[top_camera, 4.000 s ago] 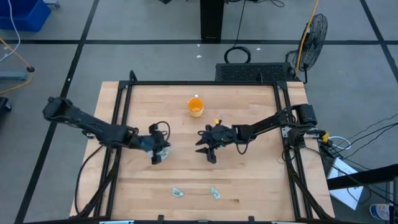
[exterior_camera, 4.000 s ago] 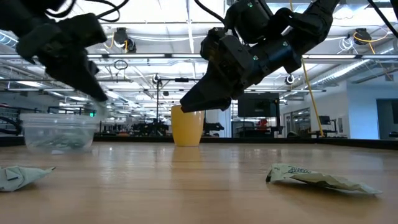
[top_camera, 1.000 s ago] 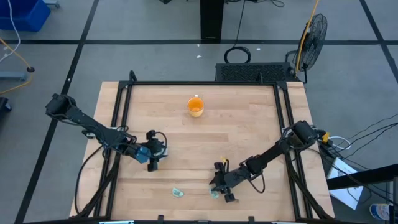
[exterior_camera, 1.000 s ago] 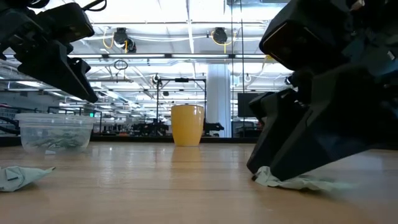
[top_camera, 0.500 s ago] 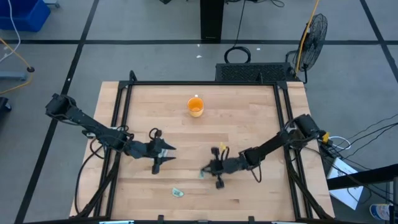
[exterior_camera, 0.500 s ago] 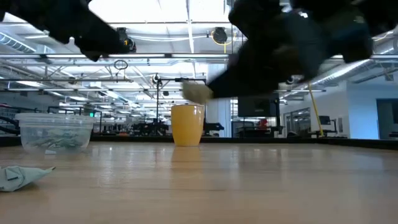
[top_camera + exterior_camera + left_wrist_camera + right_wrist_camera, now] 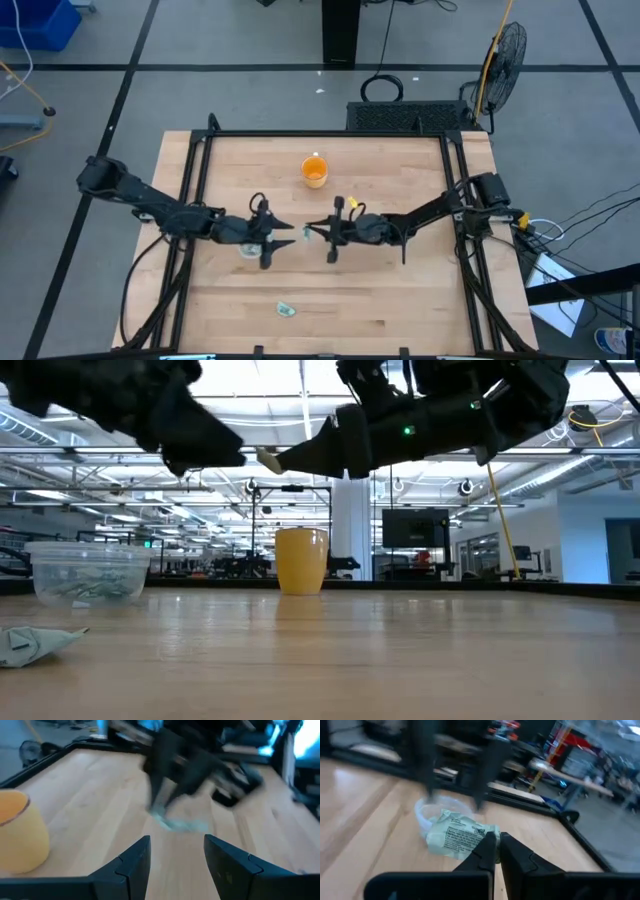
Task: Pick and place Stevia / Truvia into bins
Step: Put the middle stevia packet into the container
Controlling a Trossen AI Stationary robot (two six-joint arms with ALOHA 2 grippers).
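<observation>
The Stevia packet should go into the clear plastic cup, so my left gripper should grab it by its loose end (image 7: 305,233) (image 7: 196,826) next.
A crumpled pale green Stevia packet (image 7: 457,837) hangs in the air near the table's middle, with my right gripper (image 7: 312,232) shut on it. Just to its left my left gripper (image 7: 280,245) stands open, pointing toward the right gripper, nothing between its fingers (image 7: 135,862). The clear plastic cup (image 7: 90,573), the bin, stands on the table below the left gripper and has packets in it. Another packet (image 7: 286,310) lies flat on the table near the front edge. My right gripper pinches one end of the packet (image 7: 481,839) between its two fingertips. The fingers come about level from the table's right side, pointing left. The rest of the packet (image 7: 268,459) sticks out beyond the fingertips, lifted well clear of the table.
An orange cup (image 7: 314,172) stands toward the far edge, behind both grippers. A black frame (image 7: 330,135) runs round the wooden table top. Bare wood lies between the grippers and the front edge, apart from the lone packet.
My right gripper has taken hold of a packet that lay near the front edge, lifted it clear and carried it up, toward the far edge and left, to beside the clear cup. My left gripper has risen and gone a little toward the table's right.
</observation>
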